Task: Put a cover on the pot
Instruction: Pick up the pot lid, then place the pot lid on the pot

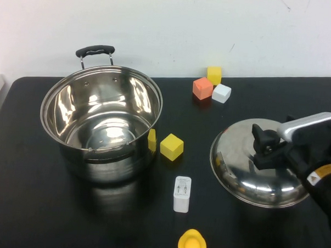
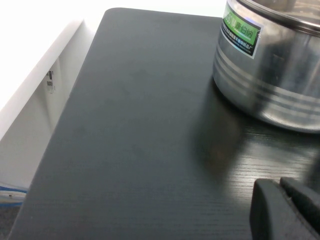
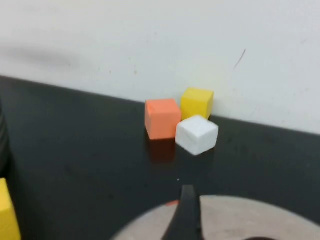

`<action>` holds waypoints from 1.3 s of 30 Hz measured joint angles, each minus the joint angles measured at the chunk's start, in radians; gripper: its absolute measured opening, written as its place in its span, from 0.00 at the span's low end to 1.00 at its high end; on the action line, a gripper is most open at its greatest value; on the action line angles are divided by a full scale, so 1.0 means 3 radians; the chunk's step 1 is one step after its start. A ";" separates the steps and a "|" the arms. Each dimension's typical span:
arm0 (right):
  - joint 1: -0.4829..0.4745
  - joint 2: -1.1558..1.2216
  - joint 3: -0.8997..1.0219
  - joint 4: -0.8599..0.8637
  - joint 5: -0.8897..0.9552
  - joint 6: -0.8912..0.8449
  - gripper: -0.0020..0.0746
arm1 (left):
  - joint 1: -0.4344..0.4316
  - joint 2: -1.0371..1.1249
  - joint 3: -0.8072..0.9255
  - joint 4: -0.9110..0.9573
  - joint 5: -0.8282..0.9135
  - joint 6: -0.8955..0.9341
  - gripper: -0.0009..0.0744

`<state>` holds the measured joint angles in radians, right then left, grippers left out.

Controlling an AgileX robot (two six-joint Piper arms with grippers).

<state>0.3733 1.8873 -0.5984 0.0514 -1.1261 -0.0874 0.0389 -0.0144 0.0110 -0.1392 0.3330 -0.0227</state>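
The lid's steel dome is far wider than my gripper's open fingers, so my right gripper should next grab the lid by its narrow black knob (image 1: 268,139) to cover the pot.
The open steel pot (image 1: 101,123) with a black handle stands at the table's left; its labelled wall also shows in the left wrist view (image 2: 270,75). The steel lid (image 1: 246,171) lies on the table at the right. My right gripper (image 1: 259,144) is over the lid with its fingers spread on either side of the black knob (image 1: 272,144), open. The right wrist view shows one of its fingers (image 3: 188,210) above the lid (image 3: 235,220). My left gripper (image 2: 279,183) is shut and empty, raised over the table in front of the pot, out of the high view.
A yellow cube (image 1: 171,147) lies by the pot. A white charger (image 1: 181,194) and a rubber duck (image 1: 192,245) sit at the front. Orange (image 1: 202,88), yellow (image 1: 214,75) and white (image 1: 221,93) cubes stand by the back wall.
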 joint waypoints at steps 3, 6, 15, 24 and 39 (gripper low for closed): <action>0.0000 0.0186 -0.0150 -0.0002 -0.0005 0.0033 0.77 | 0.0000 0.0000 0.0000 0.0000 0.0000 0.0000 0.01; 0.0000 0.0345 -0.0274 -0.0008 -0.0012 0.0038 0.75 | 0.0000 0.0000 0.0000 0.0000 0.0000 0.0000 0.01; 0.0001 0.0547 -0.0314 0.0085 -0.0019 0.0116 0.64 | 0.0000 0.0000 0.0000 0.0000 0.0000 0.0000 0.01; 0.0007 0.0320 -0.0225 -0.0097 0.0034 0.0216 0.46 | 0.0000 0.0000 0.0000 0.0000 0.0000 0.0000 0.01; 0.0607 -0.1220 -0.1533 -0.2072 0.2194 0.1616 0.46 | 0.0000 0.0000 0.0000 0.0000 0.0000 0.0000 0.01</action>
<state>0.5556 1.5213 -1.0582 -0.5701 -0.4680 0.3975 0.0389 -0.0144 0.0110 -0.1392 0.3330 -0.0227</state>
